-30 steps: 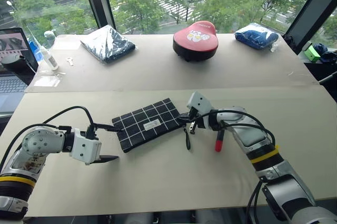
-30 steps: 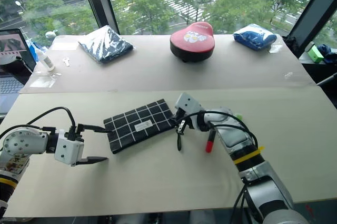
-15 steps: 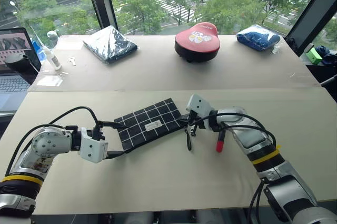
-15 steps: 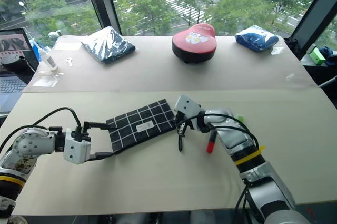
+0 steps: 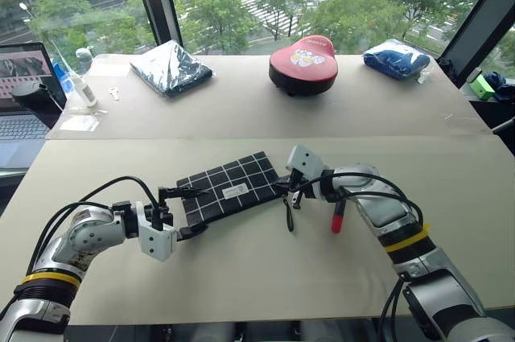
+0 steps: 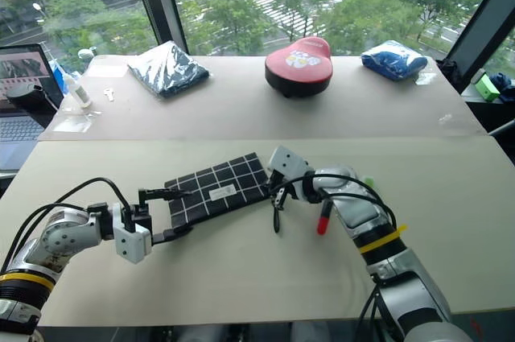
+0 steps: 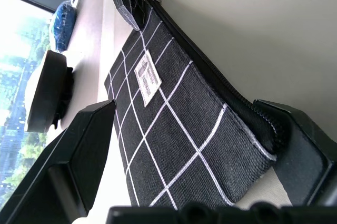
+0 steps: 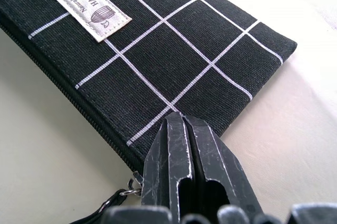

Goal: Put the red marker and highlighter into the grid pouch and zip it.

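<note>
My left gripper grabs the grid pouch by its zipper edge (image 5: pixel 216 220) opposite the pull strap (image 5: pixel 286 215) next, to load the red marker and highlighter.
The grid pouch (image 5: pixel 229 190) lies flat at the middle of the near table, white label up and zipper along its near edge. My left gripper (image 5: pixel 189 212) is open, and its two fingers straddle the pouch's left end without closing on it. My right gripper (image 5: pixel 291 186) is shut, tips at the pouch's right corner beside the zipper ring (image 8: pixel 129 187); the black pull strap (image 5: pixel 286 215) trails on the table. The red marker (image 5: pixel 337 219) lies under my right forearm, with its red end showing. A lime-green sliver of the highlighter (image 6: pixel 366 181) peeks from behind that arm.
On the far table sit a dark plastic-wrapped bundle (image 5: pixel 171 67), a red rounded case (image 5: pixel 304 62) and a blue bundle (image 5: pixel 394 58). A laptop (image 5: pixel 22 92) and a small bottle (image 5: pixel 82 88) stand at the far left. Windows close off the back.
My left gripper has moved right and rolled, so its open fingers now straddle the pouch's left end. The right arm and the pouch have stayed still.
</note>
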